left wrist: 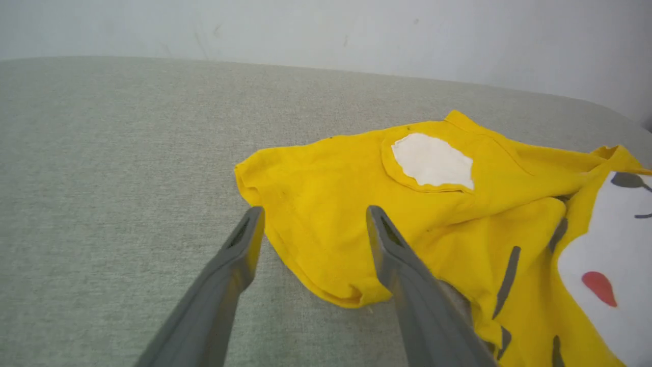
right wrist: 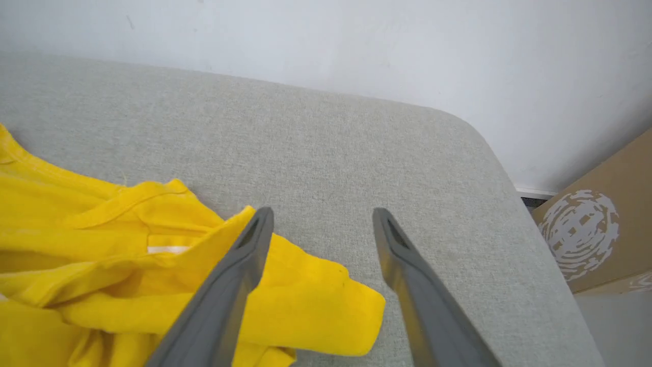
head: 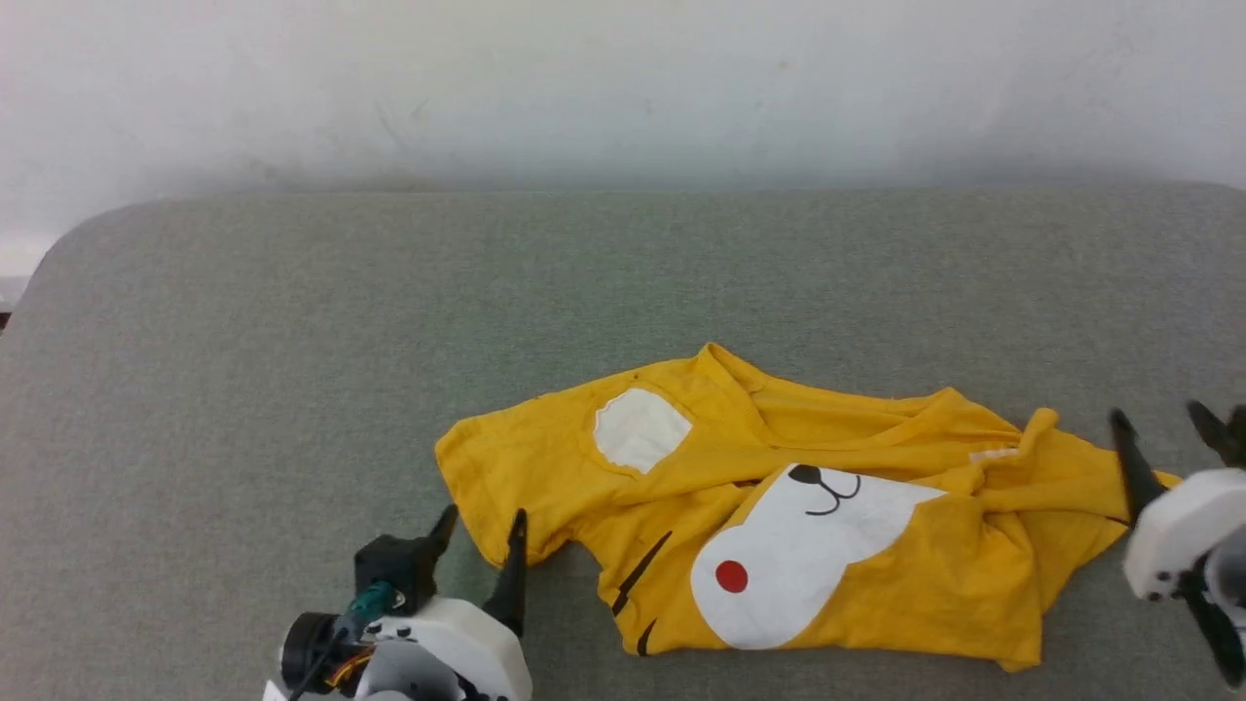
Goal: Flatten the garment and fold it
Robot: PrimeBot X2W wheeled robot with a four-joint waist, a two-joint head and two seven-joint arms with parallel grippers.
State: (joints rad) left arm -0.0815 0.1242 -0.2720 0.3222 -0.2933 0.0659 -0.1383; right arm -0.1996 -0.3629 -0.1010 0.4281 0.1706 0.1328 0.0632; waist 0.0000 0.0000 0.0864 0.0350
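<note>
Next, my left gripper grabs the shirt by the loose edge of its sleeve hem [head: 464,514], since the yellow shirt's sleeve [head: 531,461] lies flat and slack.
The garment [head: 779,516], a bright yellow T-shirt with a white animal face, a red dot and black stripes, lies crumpled on the grey table [head: 292,321], front up. My left gripper [head: 482,534] stands open at the garment's left edge, and in the left wrist view that yellow hem [left wrist: 326,239] lies between and beyond the open left gripper [left wrist: 315,220]. My right gripper [head: 1163,426] stands open just off the garment's right end. In the right wrist view the right gripper [right wrist: 322,220] is open, with a fold of the garment [right wrist: 305,306] below its left finger, nothing gripped.
A pale wall [head: 623,88] rises behind the table. The table's rounded right corner [right wrist: 473,132] shows in the right wrist view, with a brown cardboard box [right wrist: 596,229] on the floor beyond it. Bare grey surface stretches behind and to the left of the garment.
</note>
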